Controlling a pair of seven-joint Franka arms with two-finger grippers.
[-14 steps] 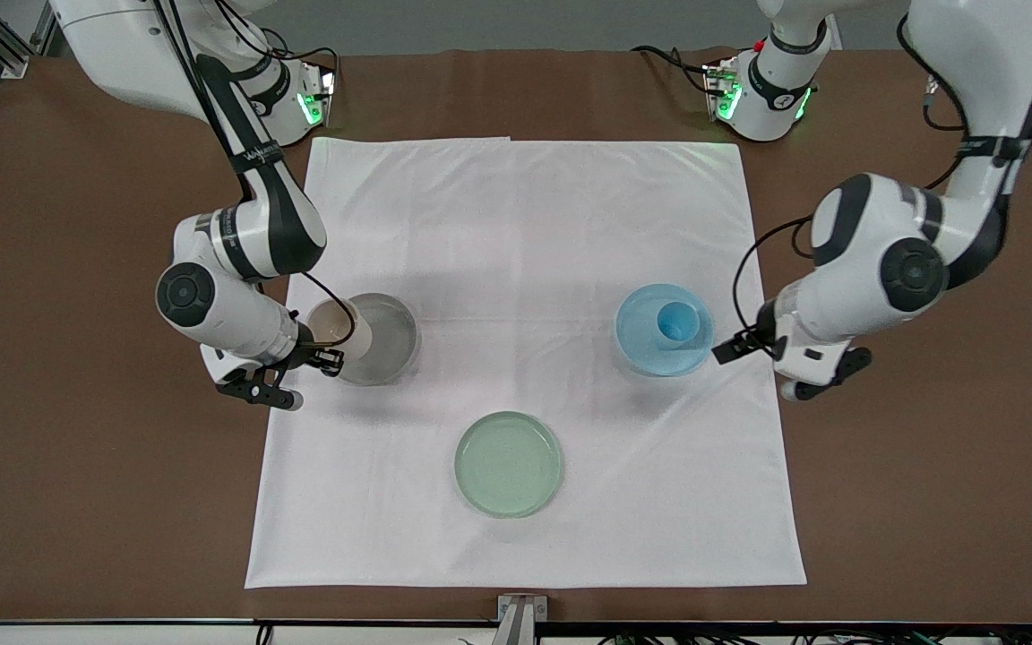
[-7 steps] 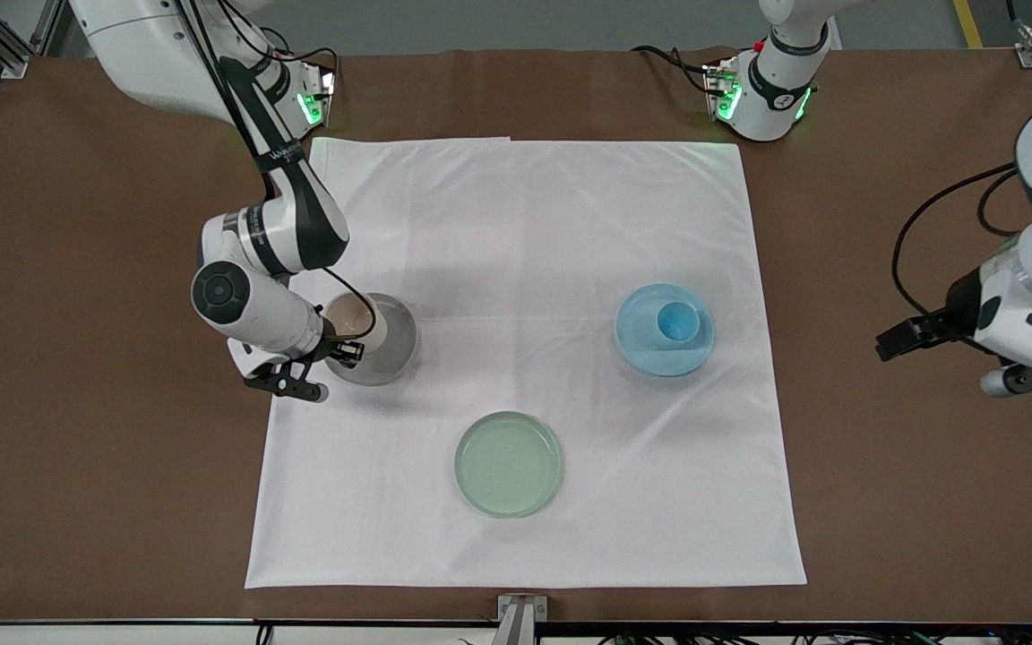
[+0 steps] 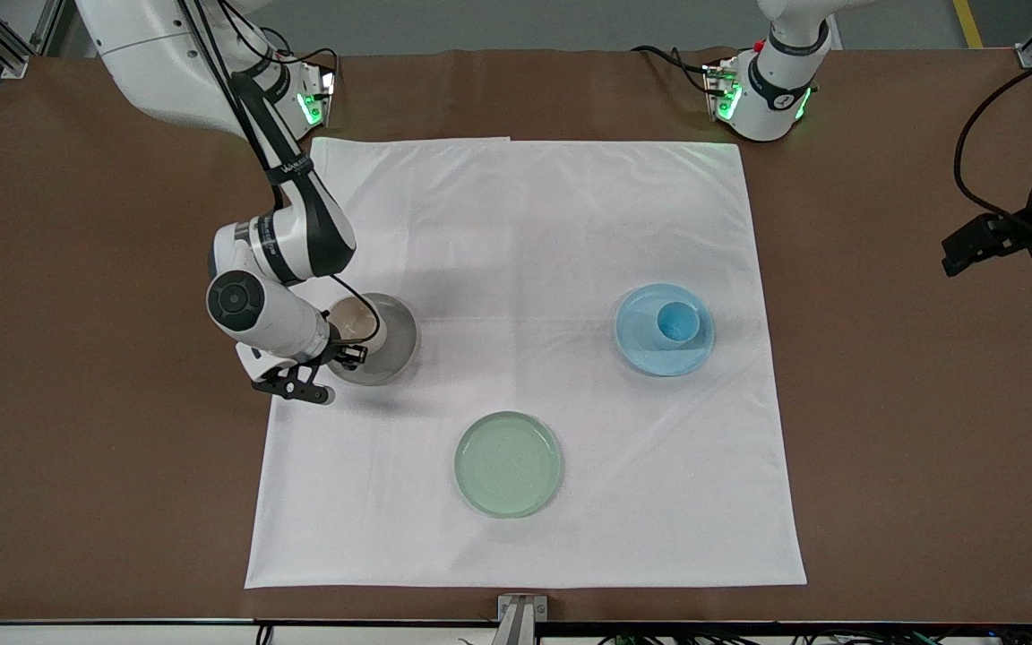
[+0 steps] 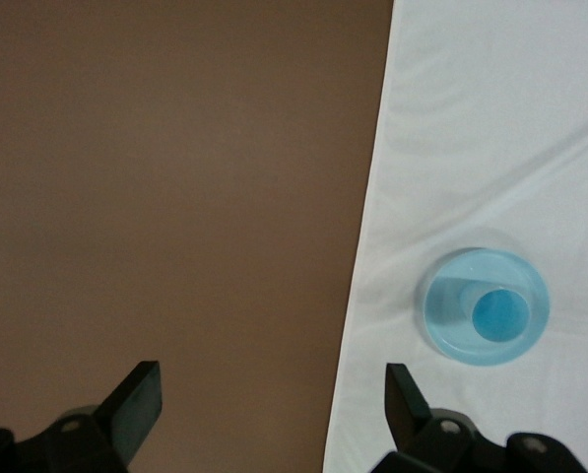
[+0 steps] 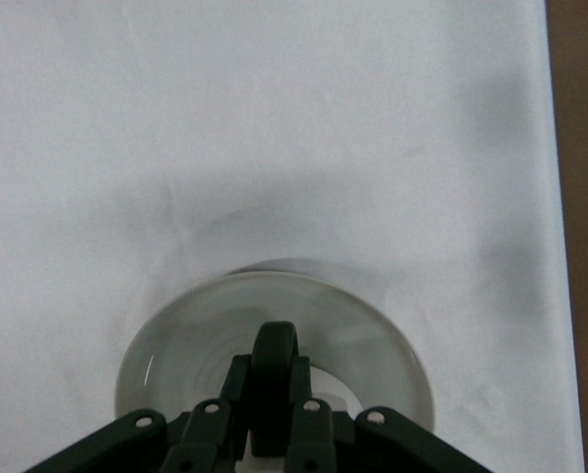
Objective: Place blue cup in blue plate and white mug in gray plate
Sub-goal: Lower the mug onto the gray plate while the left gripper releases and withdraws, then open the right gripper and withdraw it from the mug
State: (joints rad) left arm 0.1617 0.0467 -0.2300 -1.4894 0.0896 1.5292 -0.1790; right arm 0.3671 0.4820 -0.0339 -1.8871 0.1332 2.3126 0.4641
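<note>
The white mug's base (image 5: 333, 389) is inside the gray plate's rim (image 5: 185, 330) in my right wrist view, so the mug would stand. My right gripper should open now.
The blue cup (image 3: 677, 322) stands upright in the blue plate (image 3: 650, 354); both also show in the left wrist view, cup (image 4: 500, 315) in plate (image 4: 446, 305). My left gripper (image 3: 955, 253) is open and empty over the bare brown table at the left arm's end, well away from them; its fingers (image 4: 141, 399) stand wide apart. My right gripper (image 3: 348, 351) is shut on the dark handle (image 5: 274, 360) of the white mug (image 3: 356, 322). It holds the mug upright over the gray plate (image 3: 395, 345), on the side toward the right arm's end. The plate shows low in the right wrist view (image 5: 175, 345).
A pale green plate (image 3: 508, 463) lies on the white cloth (image 3: 525, 233), nearer the front camera than the other two plates. The brown table (image 3: 77, 358) surrounds the cloth.
My right gripper has carried the white mug a little further in over the gray plate. My left arm has pulled away from the blue plate out to the table's end.
</note>
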